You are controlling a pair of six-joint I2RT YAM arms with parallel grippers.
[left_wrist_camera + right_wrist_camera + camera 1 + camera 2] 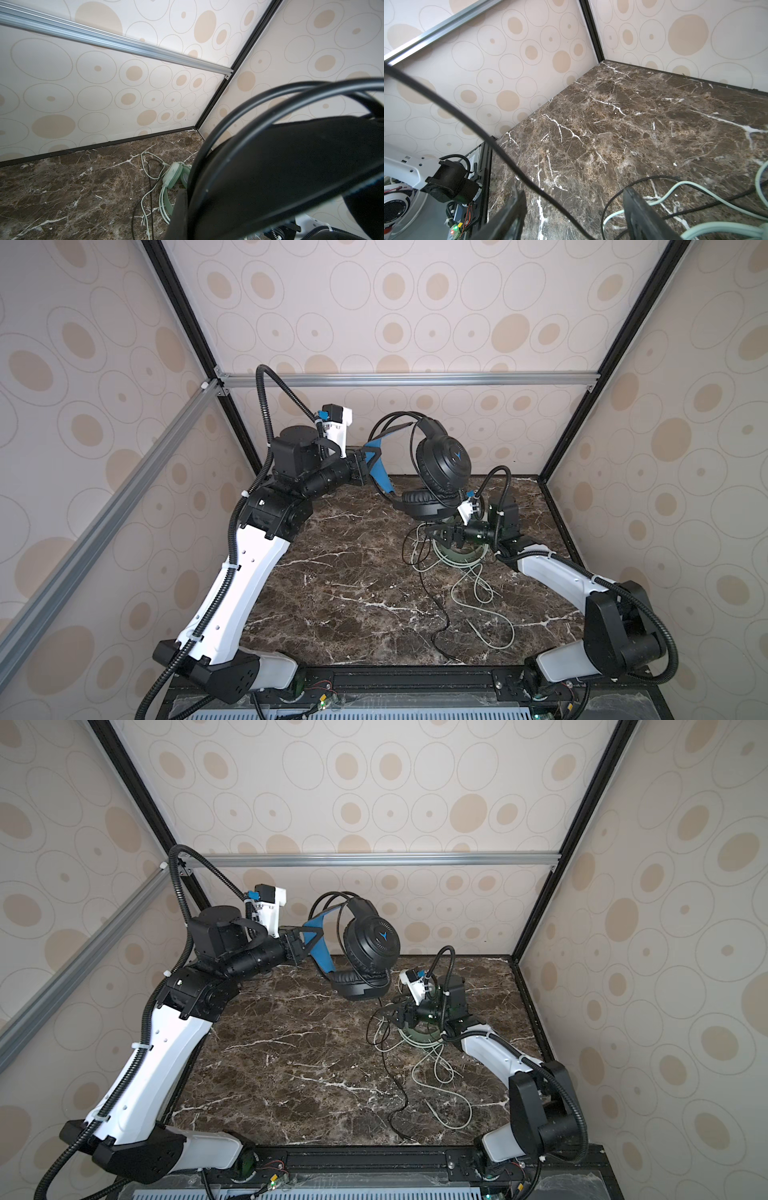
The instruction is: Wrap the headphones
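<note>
The black cable hangs below the black headphones, and my right gripper will grab it along that hanging part and leave the cable's plug end trailing. That is to wrap the black headphones (371,945).
The black headphones (442,464) (372,940) hang in the air at the back. My left gripper (374,456) (314,935) is shut on their blue-lined headband, which fills the left wrist view (280,166). Two black frame tubes arch over the band. The cable trails down to the table (434,610). The mint-green headphones (457,558) (415,1038) (172,176) lie on the marble at the right. My right gripper (434,533) (395,1013) (573,194) stands open just above them. The black cable (467,120) runs between its jaws without being pinched.
The pale green cable (484,605) sprawls loosely toward the front, crossed with the black cable, whose plug end (453,657) lies near the front edge. The marble tabletop (332,580) is walled on three sides, with an aluminium rail (407,379) across the back.
</note>
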